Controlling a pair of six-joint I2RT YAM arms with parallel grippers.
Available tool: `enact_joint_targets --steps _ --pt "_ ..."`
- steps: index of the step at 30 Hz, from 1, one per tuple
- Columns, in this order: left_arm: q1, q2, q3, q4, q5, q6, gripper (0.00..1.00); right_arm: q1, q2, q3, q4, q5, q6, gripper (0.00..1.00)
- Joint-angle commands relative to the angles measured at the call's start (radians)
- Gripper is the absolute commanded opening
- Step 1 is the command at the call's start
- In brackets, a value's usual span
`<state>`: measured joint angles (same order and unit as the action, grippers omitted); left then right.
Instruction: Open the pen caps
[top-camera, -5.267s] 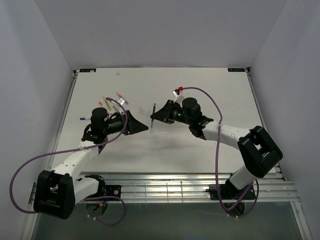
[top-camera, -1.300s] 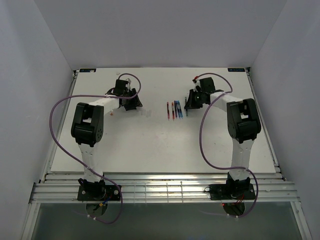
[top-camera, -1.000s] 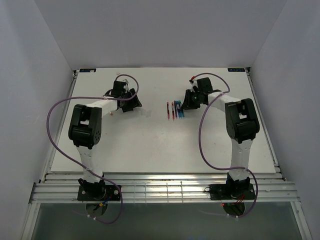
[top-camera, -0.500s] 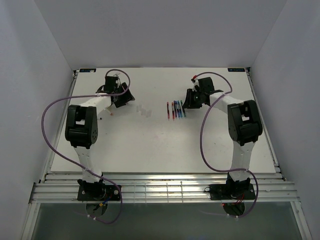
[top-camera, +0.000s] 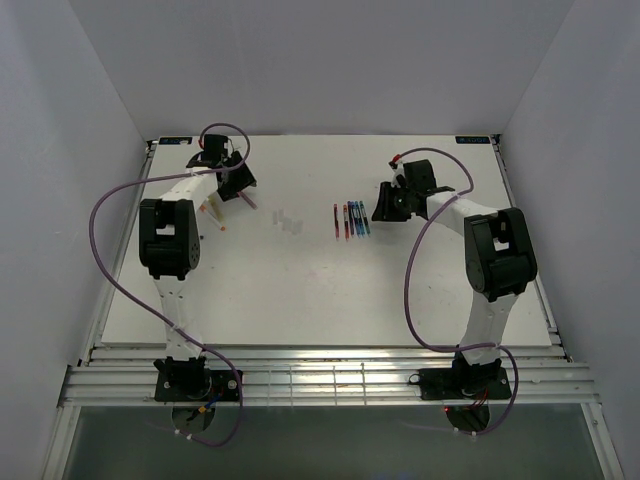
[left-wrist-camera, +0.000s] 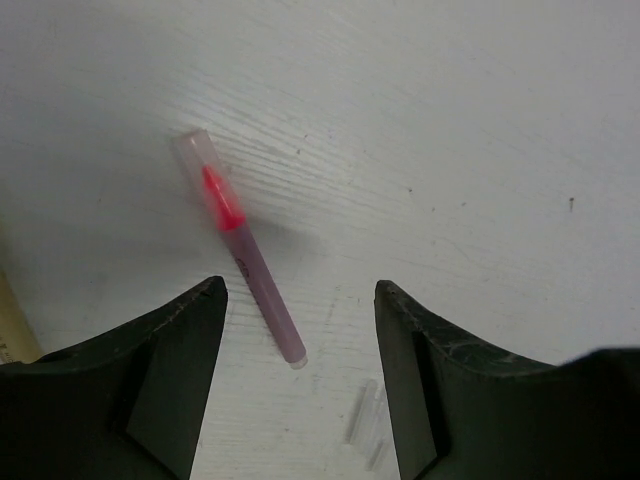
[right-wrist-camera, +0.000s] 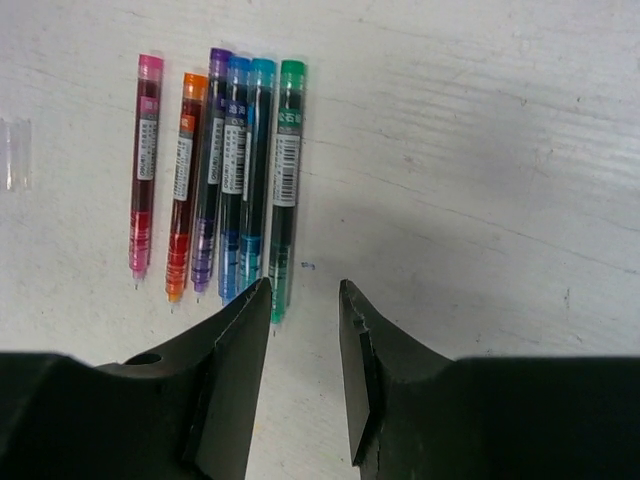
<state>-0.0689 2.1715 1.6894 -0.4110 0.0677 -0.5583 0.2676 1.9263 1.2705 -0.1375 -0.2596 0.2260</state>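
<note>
My left gripper should lower its fingers before it closes on the pink pen. The pen lies on the tabletop below the fingers, so they would miss the pen if they closed now.
A pink pen (left-wrist-camera: 248, 268) lies on the white table with a translucent cap (left-wrist-camera: 203, 168) over its red tip. My left gripper (left-wrist-camera: 300, 288) hovers open above it, the pen's rear end between the fingers, untouched. From above, that gripper (top-camera: 238, 186) is at the back left, with the pink pen (top-camera: 247, 199) just beyond it. Several uncapped pens (right-wrist-camera: 215, 175) lie side by side: pink, orange, purple, blue, teal, green. My right gripper (right-wrist-camera: 305, 290) stands open and empty just right of the green pen (right-wrist-camera: 283, 190). From above, this gripper (top-camera: 381, 211) sits right of the pen row (top-camera: 350, 219).
Loose clear pen caps (top-camera: 290, 220) lie between the two arms, also seen as clear caps (right-wrist-camera: 14, 152) left of the row and clear caps (left-wrist-camera: 366, 432) near my left fingers. Two more pens (top-camera: 212, 209) lie by the left arm. The table's back edge (top-camera: 320, 137) is close.
My left gripper has swung further to the back left, coming over the pink pen. My right gripper has opened a little and come down beside the pen row.
</note>
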Motion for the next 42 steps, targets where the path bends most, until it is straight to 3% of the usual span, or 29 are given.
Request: enact_joint_targets --steps 1,9,17,27,31,36,42 --pt "-0.002 0.005 0.053 -0.068 -0.042 0.006 0.71 -0.011 -0.033 -0.020 0.039 0.010 -0.019 0.40" --pt "-0.002 0.063 0.102 -0.101 -0.065 0.012 0.67 -0.018 -0.046 -0.040 0.050 0.006 -0.022 0.40" --pt "-0.002 0.109 0.144 -0.141 -0.097 0.041 0.39 -0.022 -0.061 -0.059 0.056 0.005 -0.022 0.40" --pt "-0.003 0.143 0.141 -0.167 -0.082 0.078 0.18 -0.024 -0.072 -0.072 0.062 -0.007 -0.011 0.40" --pt "-0.003 0.139 0.142 -0.164 -0.071 0.080 0.03 -0.024 -0.082 -0.079 0.062 -0.009 -0.005 0.40" --pt "-0.003 0.103 0.156 -0.163 -0.031 0.077 0.00 -0.024 -0.115 -0.106 0.065 -0.015 0.018 0.40" --pt "-0.017 -0.073 0.092 -0.143 0.013 0.061 0.00 -0.010 -0.286 -0.207 0.073 -0.009 0.098 0.40"
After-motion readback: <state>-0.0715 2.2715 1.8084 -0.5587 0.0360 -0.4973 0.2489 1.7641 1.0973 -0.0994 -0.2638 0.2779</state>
